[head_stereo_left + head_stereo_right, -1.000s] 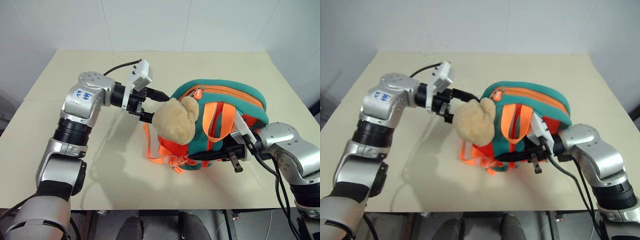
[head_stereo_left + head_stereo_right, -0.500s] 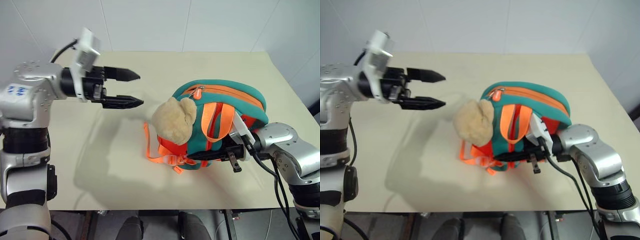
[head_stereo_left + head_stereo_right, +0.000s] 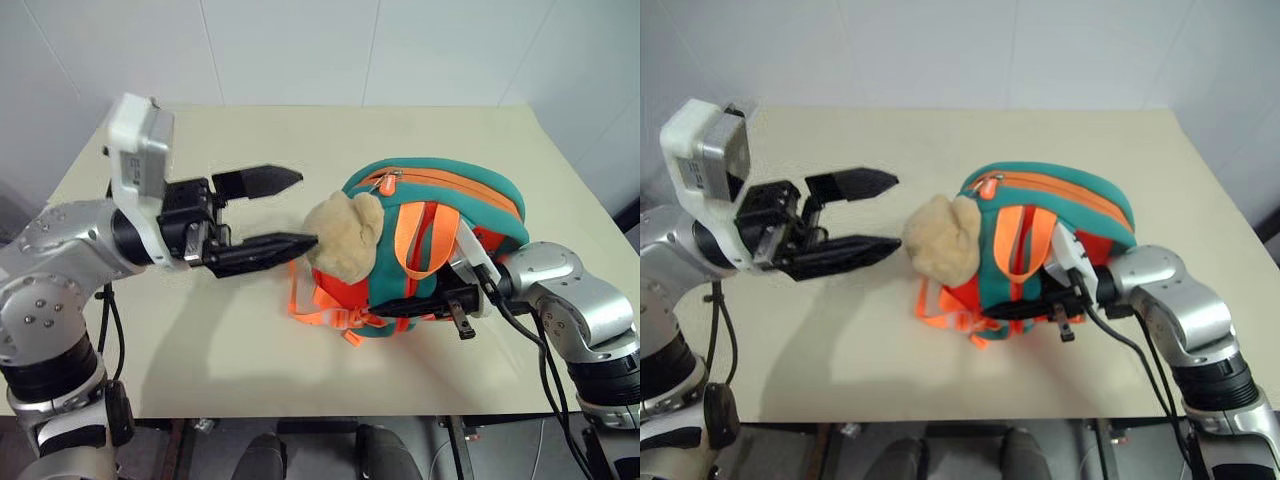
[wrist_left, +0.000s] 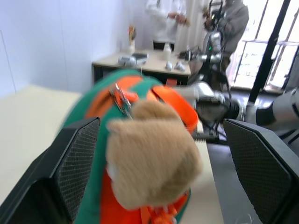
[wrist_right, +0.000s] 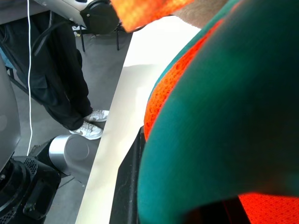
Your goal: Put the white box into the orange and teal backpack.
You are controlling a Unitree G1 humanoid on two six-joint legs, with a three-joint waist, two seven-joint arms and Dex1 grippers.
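I need to move my left gripper toward the bear before it closes on the bear. My fingers stop at the plush bear's near edge (image 3: 312,222), short of its tan body (image 3: 346,236).
The orange and teal backpack (image 3: 450,190) stands on the table with its top zip closed and a tan plush bear (image 3: 345,245) hanging on its left side. My left gripper (image 3: 305,208) is open and points right at the bear, its lower fingertip right at the bear's edge. In the left wrist view the fingers (image 4: 70,172) frame the bear (image 4: 149,163). My right gripper (image 3: 400,308) is shut on the backpack's lower teal edge from the right. The white box is out of view.
The beige table (image 3: 200,330) has bare room to the left and behind the backpack. Loose orange straps (image 3: 315,305) trail on the table under the bear. People stand by a desk (image 4: 140,63) far behind the backpack in the left wrist view.
My left gripper pulled away from the bear and zip, swung out left, then came back higher with its open fingers aimed at the bear. The right gripper and backpack stayed put.
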